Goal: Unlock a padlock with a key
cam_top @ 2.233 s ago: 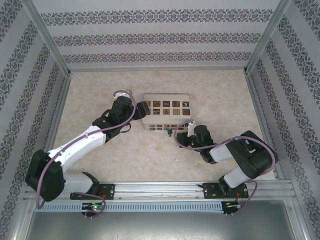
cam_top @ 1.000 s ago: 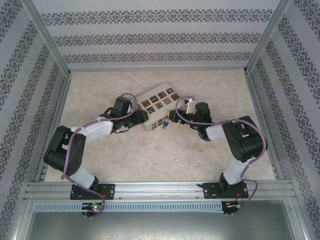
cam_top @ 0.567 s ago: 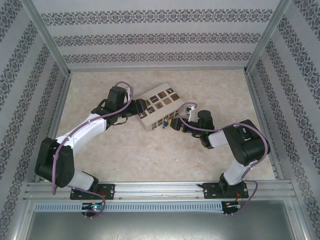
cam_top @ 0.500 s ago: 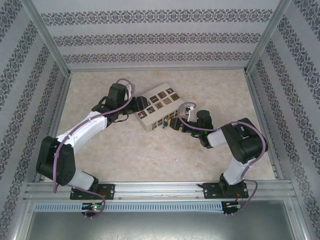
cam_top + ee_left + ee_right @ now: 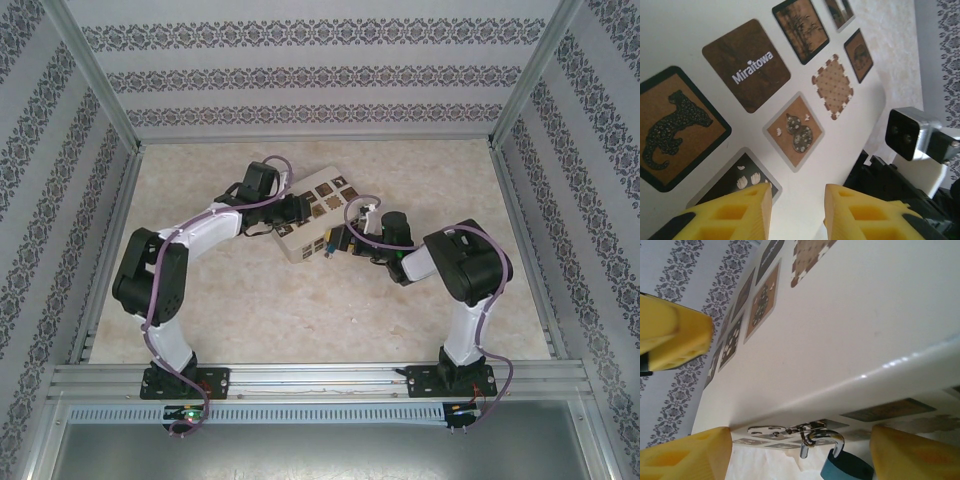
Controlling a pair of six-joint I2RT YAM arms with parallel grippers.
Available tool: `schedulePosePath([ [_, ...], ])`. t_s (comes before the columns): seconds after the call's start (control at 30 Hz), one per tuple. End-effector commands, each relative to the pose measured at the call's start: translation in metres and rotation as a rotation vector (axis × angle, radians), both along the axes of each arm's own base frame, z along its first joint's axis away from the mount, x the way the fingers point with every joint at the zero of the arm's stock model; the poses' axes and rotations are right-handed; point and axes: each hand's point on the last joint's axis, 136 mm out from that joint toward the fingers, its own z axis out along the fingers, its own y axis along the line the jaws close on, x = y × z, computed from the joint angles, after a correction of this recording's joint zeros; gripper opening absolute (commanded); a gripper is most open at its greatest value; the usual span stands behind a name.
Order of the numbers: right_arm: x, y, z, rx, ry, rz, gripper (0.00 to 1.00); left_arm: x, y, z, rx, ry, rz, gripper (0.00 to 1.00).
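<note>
Next, my right gripper grabs the padlock's shackle near the blue body [image 5: 839, 444], so its open leg stays free to unhook from the hasp [image 5: 790, 430].
The cream box [image 5: 318, 205] with dark patterned squares lies turned at the table's middle. From the silvery hasp [image 5: 790, 430] on its front hangs the padlock [image 5: 846, 467], blue-bodied, its thin shackle hooked through; one shackle leg ends in the air beside the body. It shows as a blue speck [image 5: 328, 247] from above. My right gripper [image 5: 800, 460] is open, one finger on each side of the hasp and padlock, touching neither. My left gripper [image 5: 797, 200] is over the box lid [image 5: 805, 165], fingers a little apart with nothing between them. The key is hidden.
Patterned walls [image 5: 320, 75] and metal posts close in the table on three sides. The two arms [image 5: 200, 235] [image 5: 450, 265] meet at the box, and the right arm's wrist camera [image 5: 905, 135] sits close beside my left fingers. Bare tabletop [image 5: 300, 310] lies in front.
My left gripper has moved right from the box's left end onto its lid, and its jaws have narrowed. The right gripper has stayed at the box's front, at the padlock.
</note>
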Motion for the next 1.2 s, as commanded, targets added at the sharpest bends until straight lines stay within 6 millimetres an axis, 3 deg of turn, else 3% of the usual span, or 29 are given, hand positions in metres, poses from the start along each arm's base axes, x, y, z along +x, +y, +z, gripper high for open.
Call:
schedulePosePath([
  [0.0,-0.001,0.014,0.006,0.036,-0.025,0.051,0.72,0.002,-0.008,0.001,0.0,-0.005,-0.033,0.31],
  [0.37,-0.009,0.029,0.007,0.078,-0.039,0.116,0.62,-0.001,-0.007,-0.02,0.021,0.042,-0.026,0.28],
  [1.03,-0.026,0.024,-0.004,0.044,-0.049,0.124,0.34,-0.005,-0.005,-0.024,0.029,0.052,-0.016,0.26],
  [1.17,-0.025,0.022,-0.005,0.034,-0.05,0.116,0.24,-0.006,-0.004,-0.026,0.032,0.057,-0.014,0.26],
])
